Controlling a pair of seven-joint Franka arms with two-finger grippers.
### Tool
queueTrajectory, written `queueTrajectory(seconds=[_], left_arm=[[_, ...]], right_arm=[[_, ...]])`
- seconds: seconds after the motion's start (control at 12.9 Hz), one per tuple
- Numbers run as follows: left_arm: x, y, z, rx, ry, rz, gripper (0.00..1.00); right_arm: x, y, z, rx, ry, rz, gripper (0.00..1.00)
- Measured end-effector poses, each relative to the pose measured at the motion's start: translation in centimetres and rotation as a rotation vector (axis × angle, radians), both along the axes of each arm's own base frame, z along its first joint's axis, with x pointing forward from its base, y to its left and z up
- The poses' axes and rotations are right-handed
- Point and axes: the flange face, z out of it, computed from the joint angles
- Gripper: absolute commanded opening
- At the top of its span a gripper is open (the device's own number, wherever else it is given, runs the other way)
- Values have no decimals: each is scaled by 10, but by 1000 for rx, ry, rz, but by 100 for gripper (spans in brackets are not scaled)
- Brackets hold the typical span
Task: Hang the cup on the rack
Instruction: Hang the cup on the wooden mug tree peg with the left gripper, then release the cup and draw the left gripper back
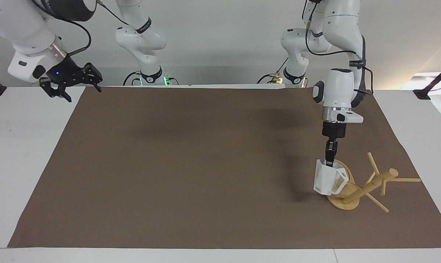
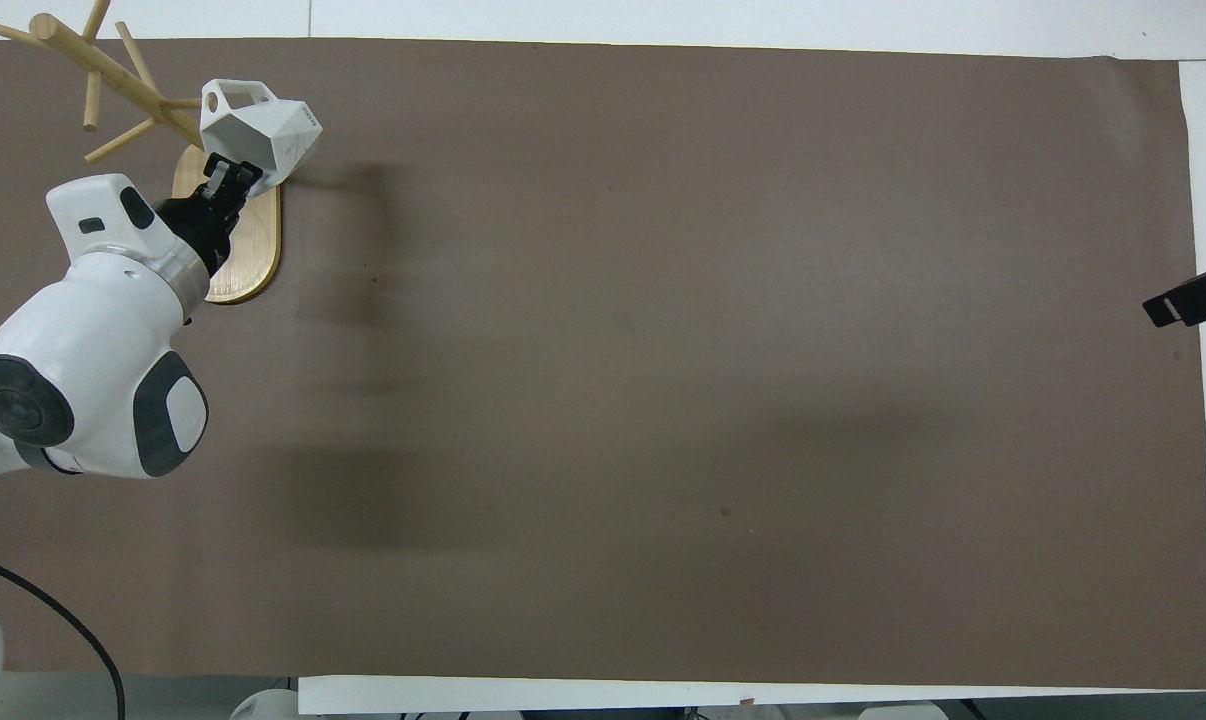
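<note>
The loop is only at the peg's tip. My left gripper needs to move the cup about 3 cm toward the mug tree's post and about 1 cm down, until its handle is around the peg, before it lets go.
The white faceted cup hangs in my left gripper, which is shut on its rim from above. The cup is over the edge of the rack's oval base, its loop handle turned toward the post. The bamboo rack stands at the left arm's end of the table. In the overhead view the cup has its handle close to a peg, and the left gripper is over the base. My right gripper is open, empty and raised over the right arm's end of the table.
A brown mat covers most of the white table. Only a tip of the right gripper shows at the edge of the overhead view. Nothing else lies on the mat.
</note>
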Motion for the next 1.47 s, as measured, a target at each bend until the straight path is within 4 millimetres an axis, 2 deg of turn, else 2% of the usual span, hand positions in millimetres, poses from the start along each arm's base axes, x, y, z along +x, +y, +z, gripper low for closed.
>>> queueTrajectory(seconds=[0.16,0.23,0.31,0.39,0.62,0.78,0.93,1.09,1.24,1.47], left_arm=[[1,10,-3,0,6,18,0],[2,14,-4,1,7,27,23],[3,18,-4,1,11,33,65],[4,24,-7,5,31,45,98],[15,57,-9,48,141,79,100],[16,67,-11,87,233,61,100],[9,68,-12,177,372,-38,100],[-8,70,-3,303,528,-238,100],[-13,72,24,385,634,-420,100],[-6,73,101,499,703,-728,100]], right_arm=[[-5,-2,8,-11,12,-68,100],[-6,-7,7,-16,19,-109,100],[-7,-11,6,-19,25,-139,100],[-6,-14,4,-21,31,-159,100],[-6,-24,0,-22,40,-186,100],[-7,-24,1,-23,38,-192,100],[-7,-22,1,-24,38,-190,100],[-7,-19,0,-25,41,-190,100],[-7,-19,0,-25,42,-193,100],[-7,-19,-1,-25,42,-193,100]])
